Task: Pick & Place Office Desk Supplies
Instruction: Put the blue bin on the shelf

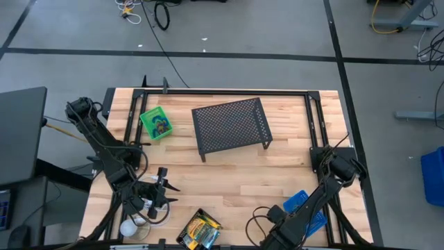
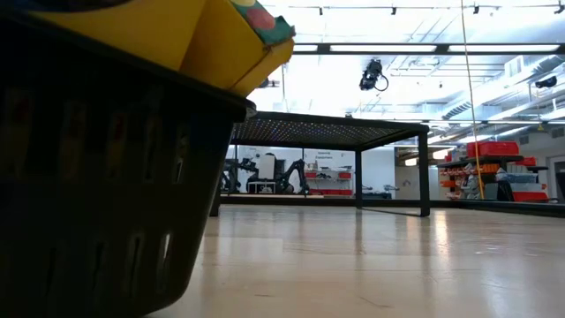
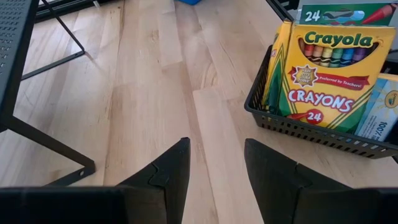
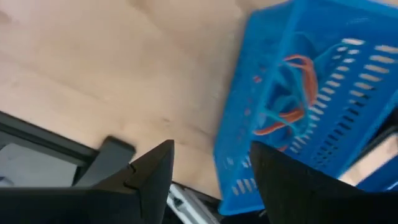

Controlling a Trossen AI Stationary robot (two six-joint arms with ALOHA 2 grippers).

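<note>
My right gripper is to grab the blue tray by its side's rim (image 4: 271, 79) next, so that the tray can be set on the black mesh shelf.
A black tray (image 3: 311, 132) near the table's front edge holds a yellow crayon box (image 3: 329, 74) standing on end and a green-blue packet (image 3: 382, 109). My left gripper (image 3: 214, 146) hovers open over bare wood to the left of that tray (image 1: 200, 230). At the near right sits a blue tray (image 4: 354, 130) with orange and blue loops (image 4: 289, 102) lying inside. My right gripper (image 4: 211, 149) is open above the table's front edge, beside that tray, with nothing between its fingers. A green tray (image 1: 157, 122) rests at the far left.
A black mesh shelf (image 1: 231, 125) stands on thin legs at the table's middle far side. A white coiled cable (image 1: 149, 208) and a white round object (image 1: 128, 228) lie under my left arm. A black frame (image 1: 222, 92) borders the table. Bare wood lies between the trays.
</note>
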